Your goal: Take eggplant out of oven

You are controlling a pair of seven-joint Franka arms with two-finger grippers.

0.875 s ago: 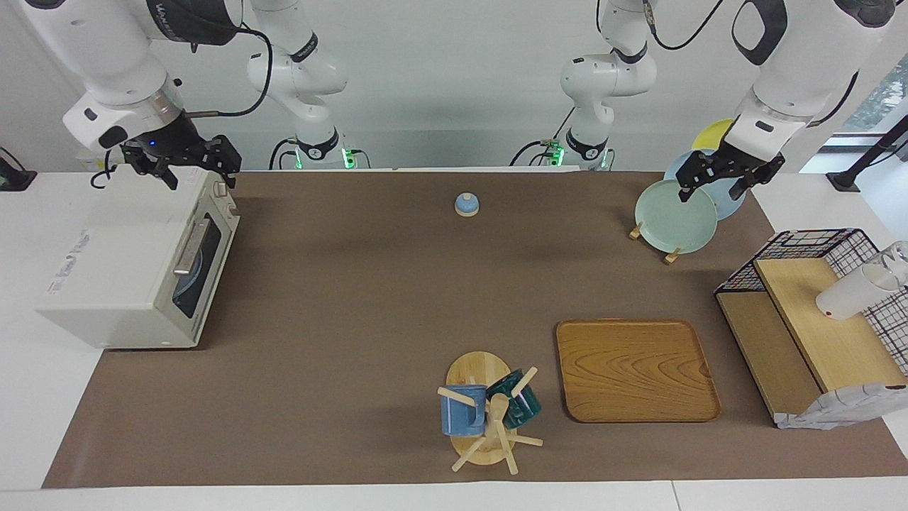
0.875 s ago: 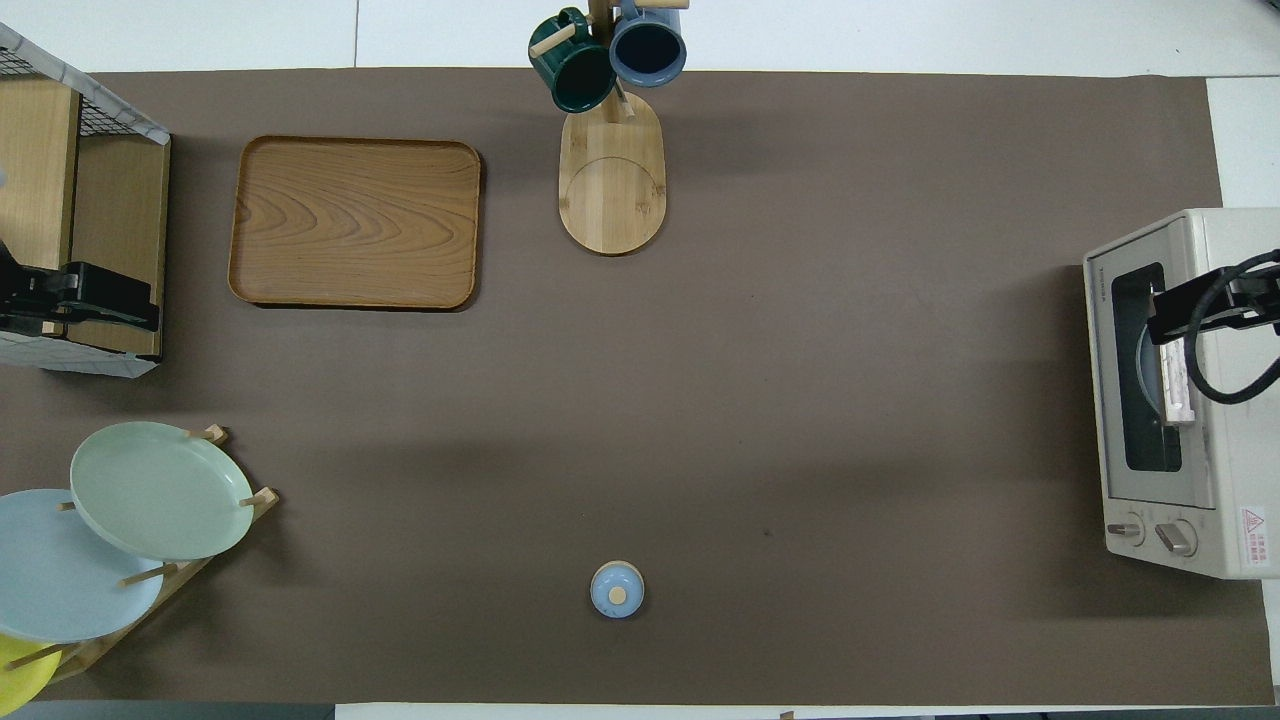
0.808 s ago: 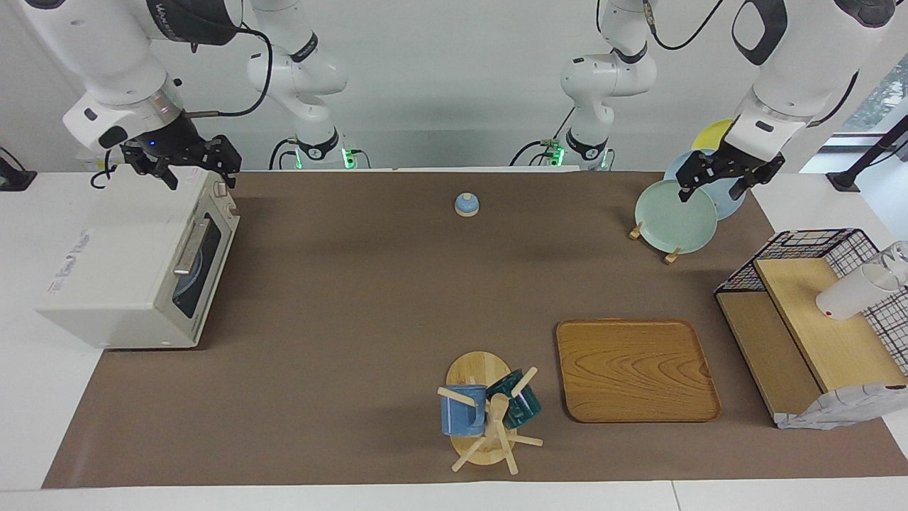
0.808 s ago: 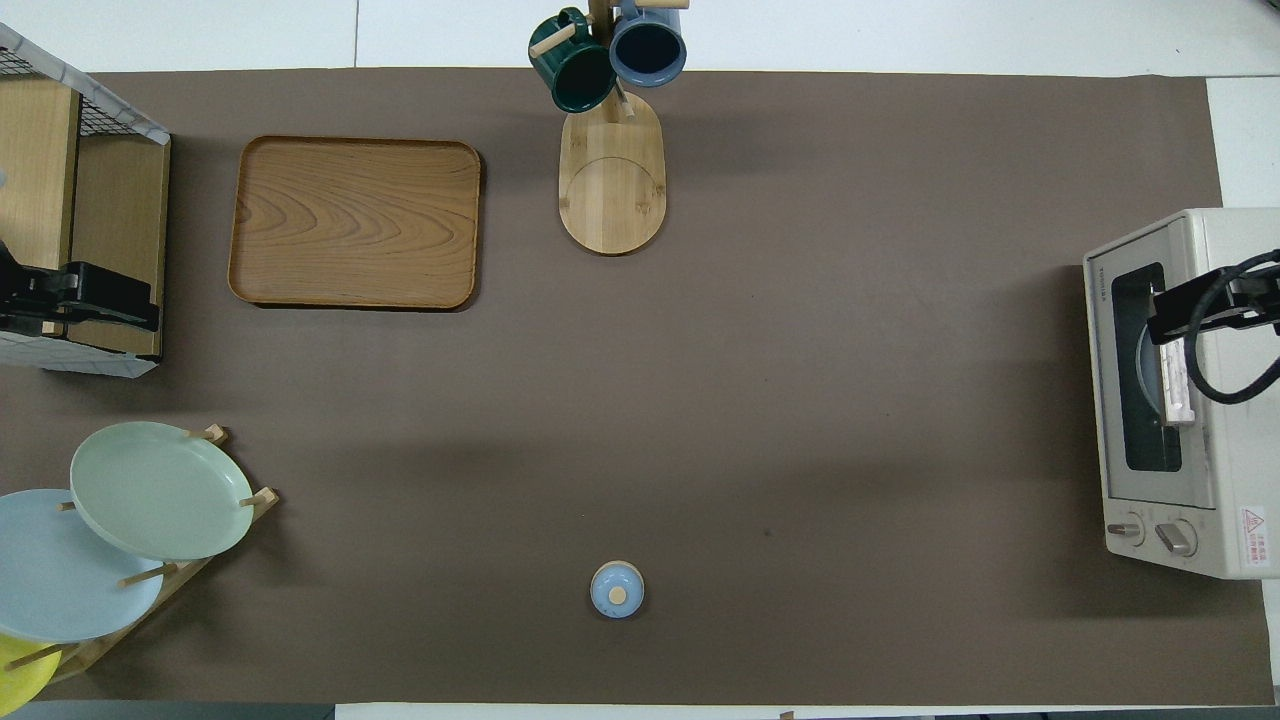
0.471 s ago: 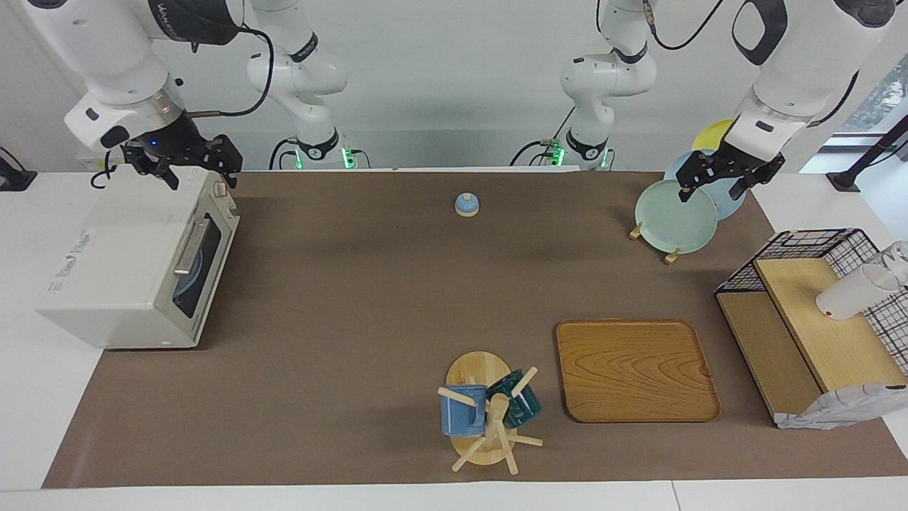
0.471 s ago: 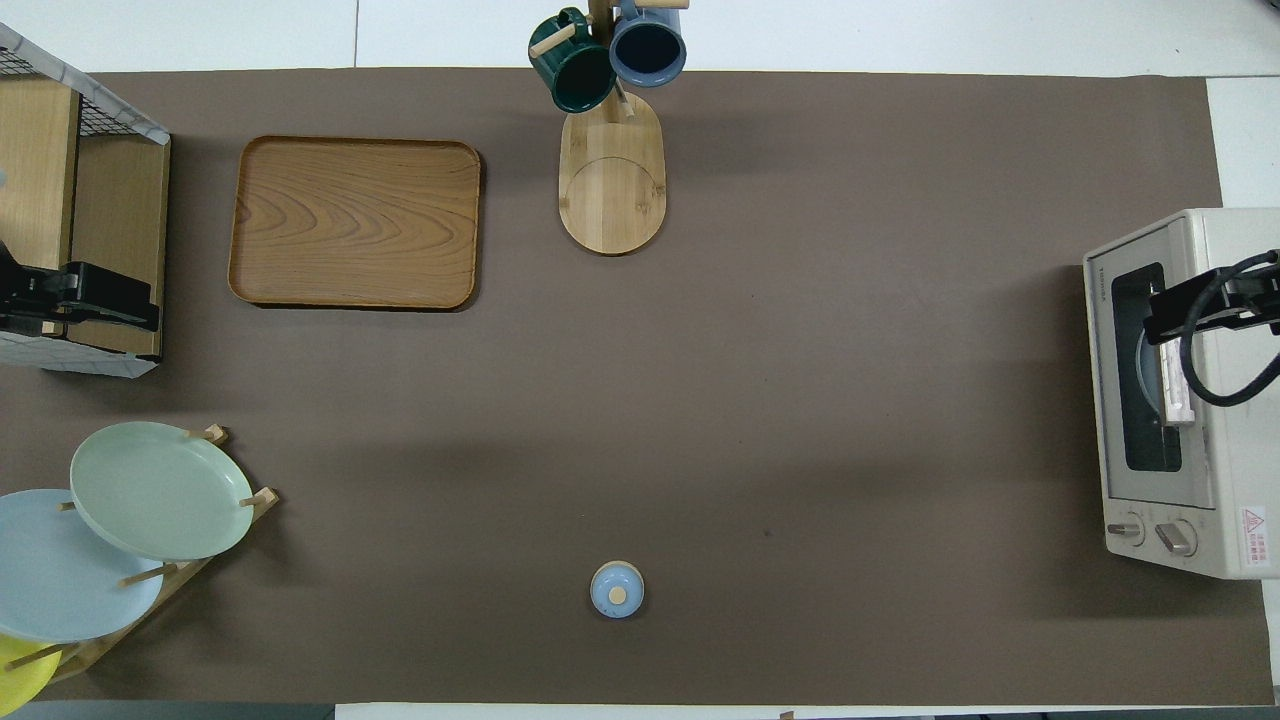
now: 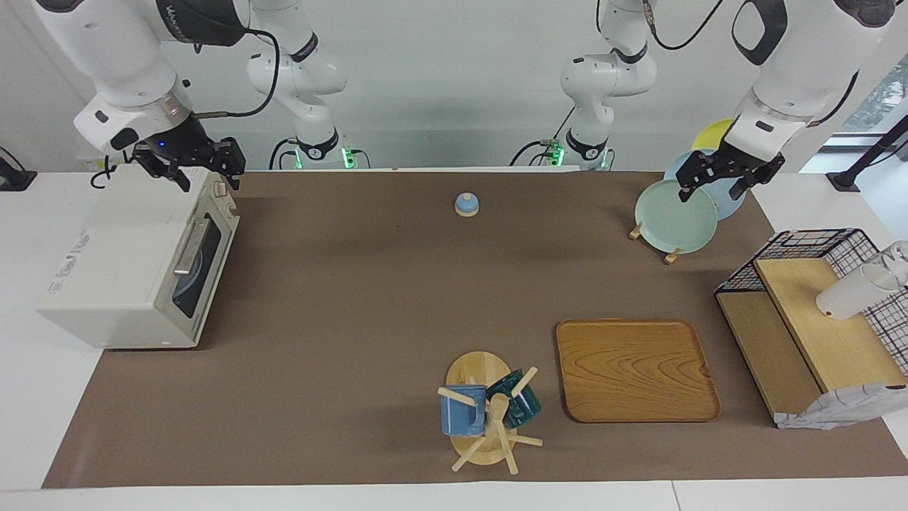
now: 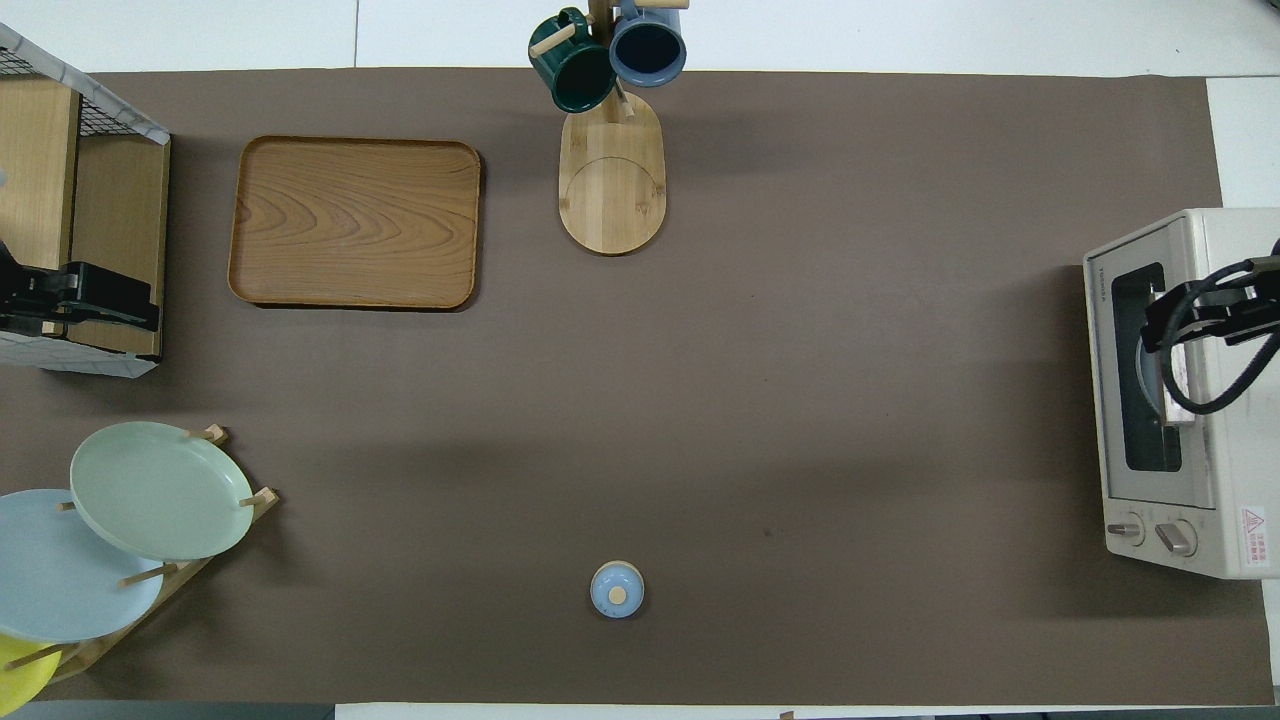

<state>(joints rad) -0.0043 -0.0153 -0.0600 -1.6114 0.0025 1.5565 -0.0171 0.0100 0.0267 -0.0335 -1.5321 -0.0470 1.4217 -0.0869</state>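
My right gripper is to grab the door by its silver handle (image 8: 1177,409) next, to open the oven (image 8: 1236,480) and get to the eggplant.
The cream-white oven (image 7: 120,241) stands at the right arm's end of the table with its dark glass door (image 7: 198,266) shut; it also shows in the overhead view (image 8: 1235,470). Its silver handle (image 7: 190,247) is free. A pale blue plate shows dimly through the glass. The eggplant is hidden. My right gripper (image 7: 202,174) is open and empty, up in the air over the middle of the oven's top; in the overhead view (image 8: 1160,325) it lies over the door. My left gripper (image 7: 711,186) is open and empty, waiting in the air near the plate rack.
A rack of plates (image 7: 674,216) stands at the left arm's end, with a wire basket shelf (image 7: 816,319) holding a white cup beside it. A wooden tray (image 7: 635,369) and a mug tree (image 7: 486,411) stand farther from the robots. A small blue lid (image 7: 466,204) lies near the robots' side of the table.
My right gripper has shifted a little over the oven's top, toward the table's middle. The oven door has stayed shut and the left arm has not moved.
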